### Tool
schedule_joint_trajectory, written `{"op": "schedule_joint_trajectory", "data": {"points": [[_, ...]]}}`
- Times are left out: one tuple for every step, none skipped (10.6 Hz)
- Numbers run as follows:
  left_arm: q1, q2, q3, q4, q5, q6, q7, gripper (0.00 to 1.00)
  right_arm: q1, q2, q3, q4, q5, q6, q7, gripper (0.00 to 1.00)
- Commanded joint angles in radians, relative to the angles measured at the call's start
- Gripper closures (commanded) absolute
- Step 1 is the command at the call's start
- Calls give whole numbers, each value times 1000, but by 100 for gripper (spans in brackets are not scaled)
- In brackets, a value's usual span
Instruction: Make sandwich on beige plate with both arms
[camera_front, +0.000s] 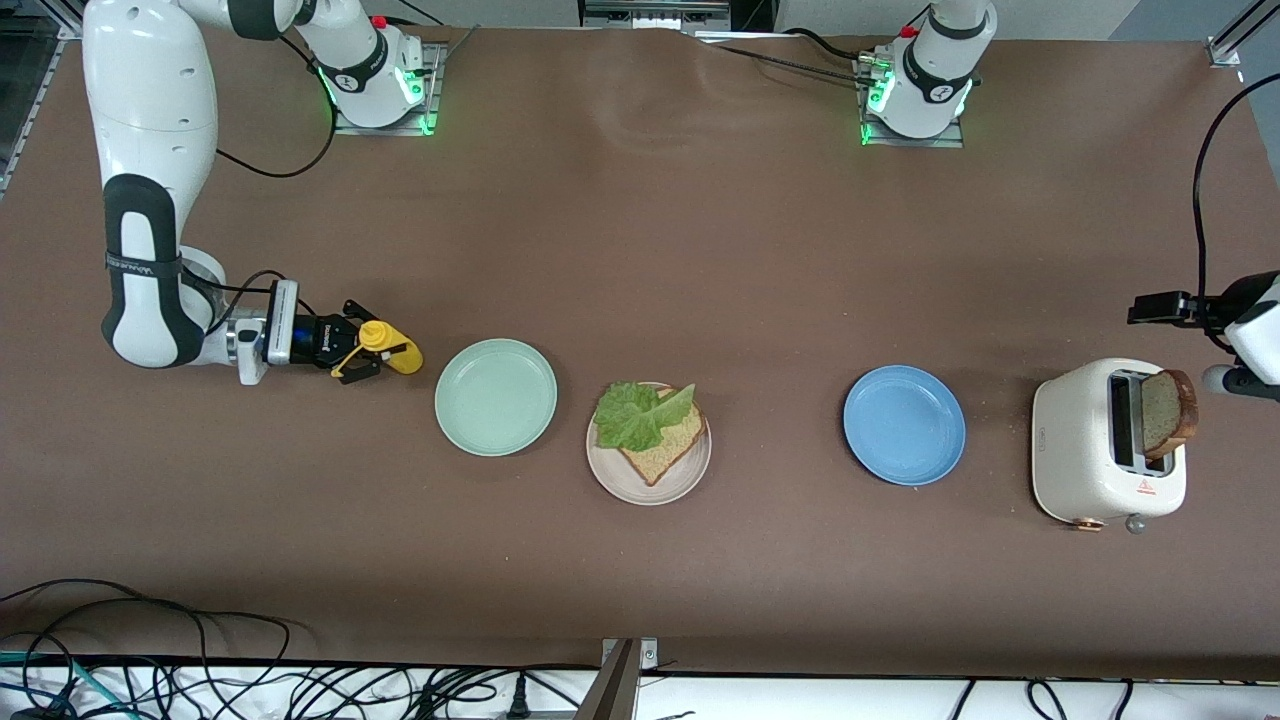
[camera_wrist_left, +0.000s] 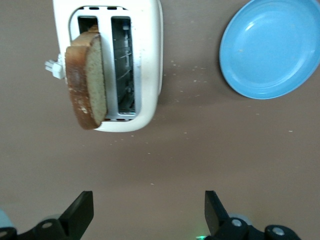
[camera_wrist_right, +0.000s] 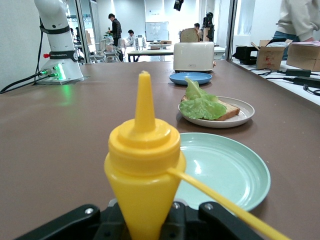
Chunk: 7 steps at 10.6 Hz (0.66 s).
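Next, my left gripper grips the bread slice by its crust edge sticking out of the toaster, to top the sandwich on the beige plate (camera_front: 640, 495).
The beige plate (camera_front: 640, 495) holds one bread slice (camera_front: 668, 450) with a green lettuce leaf (camera_front: 635, 415) on top; all show in the right wrist view too, the plate rim (camera_wrist_right: 246, 116) and the lettuce (camera_wrist_right: 202, 105). A second bread slice (camera_front: 1170, 410) stands up out of the white toaster (camera_front: 1075, 450), also in the left wrist view (camera_wrist_left: 87, 80). My left gripper (camera_wrist_left: 146, 212) is open and empty over bare table beside the toaster (camera_wrist_left: 147, 60). My right gripper (camera_front: 355, 352) is shut on a yellow squeeze bottle (camera_front: 390, 350), low beside the mint-green plate (camera_front: 496, 397).
A blue plate (camera_front: 904, 424) lies between the beige plate and the toaster, and shows in the left wrist view (camera_wrist_left: 270, 50). The left arm's hand (camera_front: 1250, 320) shows at the edge of the front view. Cables lie along the table edge nearest the front camera.
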<state>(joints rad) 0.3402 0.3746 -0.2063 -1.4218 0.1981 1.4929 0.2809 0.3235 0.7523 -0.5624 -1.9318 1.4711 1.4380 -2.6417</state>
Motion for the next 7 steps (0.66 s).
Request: {"op": "schedule_joint_trajectory", "data": {"points": [[9, 26, -7, 21, 78, 16, 95, 2, -34, 48, 28, 56, 52, -33, 0, 100], [23, 32, -7, 18, 101, 44, 110, 2, -34, 53, 29, 56, 58, -30, 0, 100], [37, 49, -7, 20, 106, 52, 119, 2, -34, 56, 30, 56, 58, -28, 5, 88], [49, 59, -7, 21, 112, 99, 141, 7, -35, 61, 30, 56, 67, -24, 9, 50], [71, 67, -7, 21, 110, 180, 145, 6, -34, 70, 30, 56, 107, -31, 0, 0], [74, 78, -7, 21, 104, 240, 136, 5, -34, 73, 30, 59, 118, -31, 6, 0], [92, 92, -7, 21, 96, 274, 136, 6, -34, 73, 30, 79, 114, -27, 9, 0]]}}
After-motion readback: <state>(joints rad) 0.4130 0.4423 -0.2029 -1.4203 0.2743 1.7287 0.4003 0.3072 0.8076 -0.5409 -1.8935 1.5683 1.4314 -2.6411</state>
